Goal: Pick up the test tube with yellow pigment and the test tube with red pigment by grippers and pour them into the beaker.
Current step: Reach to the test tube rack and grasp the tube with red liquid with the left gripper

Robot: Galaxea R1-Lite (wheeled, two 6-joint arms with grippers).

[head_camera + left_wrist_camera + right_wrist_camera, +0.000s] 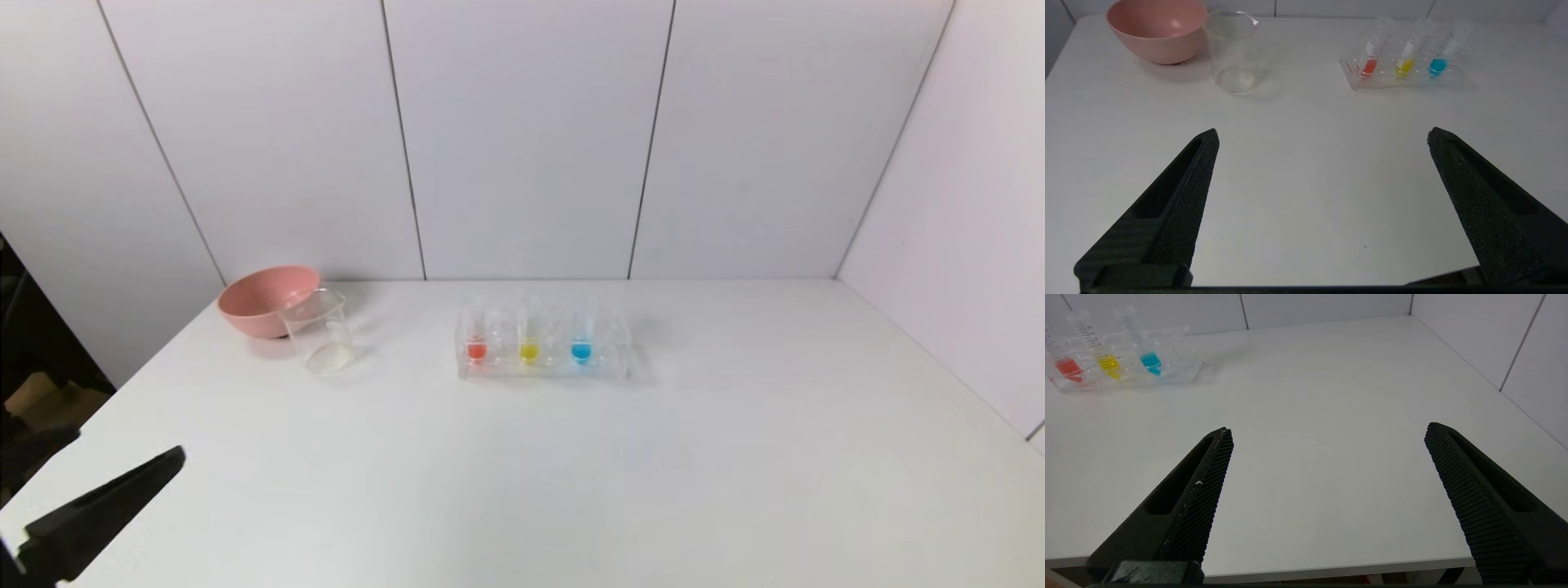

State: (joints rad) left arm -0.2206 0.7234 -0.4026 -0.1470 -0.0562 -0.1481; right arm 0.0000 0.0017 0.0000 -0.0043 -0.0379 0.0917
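I next need to grab the test tube with red pigment with my left gripper by the side next to its rim (475, 318), so that I can pour it into the beaker (320, 333).
The test tube with red pigment (477, 349) and the test tube with yellow pigment (529, 351) stand upright in a clear rack (543, 369) at the table's middle back. They also show in the left wrist view (1369, 65) (1404, 67) and the right wrist view (1068, 369) (1109, 364). The clear beaker (320, 333) stands left of the rack, empty, and shows in the left wrist view (1233, 53). My left gripper (1323, 136) is open and empty over the near left of the table; one finger (106, 506) shows in the head view. My right gripper (1328, 430) is open and empty at the near right edge.
A pink bowl (263, 299) sits just behind the beaker. A tube with blue liquid (581, 351) stands at the rack's right end. White wall panels close the back and right side. The table's front edge (1331, 568) lies under my right gripper.
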